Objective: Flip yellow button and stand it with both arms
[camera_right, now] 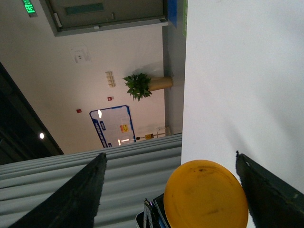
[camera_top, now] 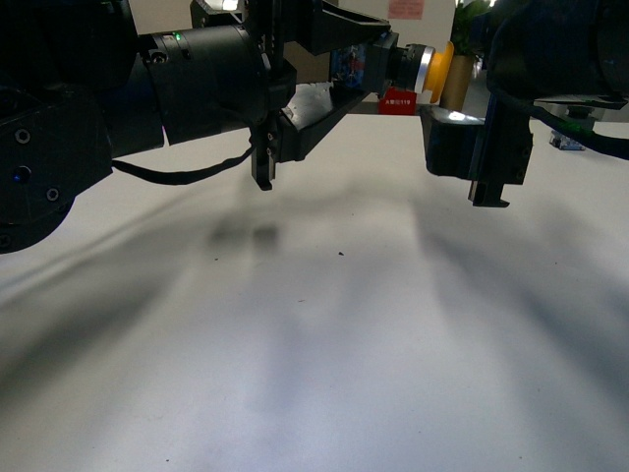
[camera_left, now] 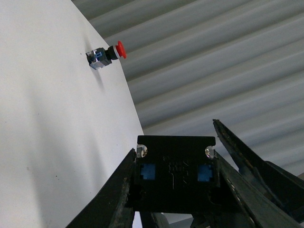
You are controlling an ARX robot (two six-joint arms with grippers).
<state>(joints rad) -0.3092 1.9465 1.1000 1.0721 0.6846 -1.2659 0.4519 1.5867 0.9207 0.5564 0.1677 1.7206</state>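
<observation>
The right gripper picks up the button by its round yellow cap (camera_right: 205,197) next, which leaves the black body free to stand on the tabletop.
The yellow button is held up in the air above the white table (camera_top: 314,324). In the front view its silver collar and yellow cap (camera_top: 432,67) point to the right. My left gripper (camera_top: 381,61) is shut on its blocky body. In the left wrist view the body's black back with blue insets (camera_left: 175,175) sits clamped between the two fingers (camera_left: 114,194). My right gripper (camera_top: 454,71) is open just right of the cap. In the right wrist view the round yellow cap (camera_right: 205,197) faces the camera between the spread fingers (camera_right: 83,194), with a gap only on its left.
A like switch with a red mushroom cap (camera_left: 105,53) stands upright near the table's far edge. A small red box (camera_top: 398,101) and a potted plant (camera_top: 460,59) stand beyond the table. A small blue item (camera_top: 565,143) lies at the right.
</observation>
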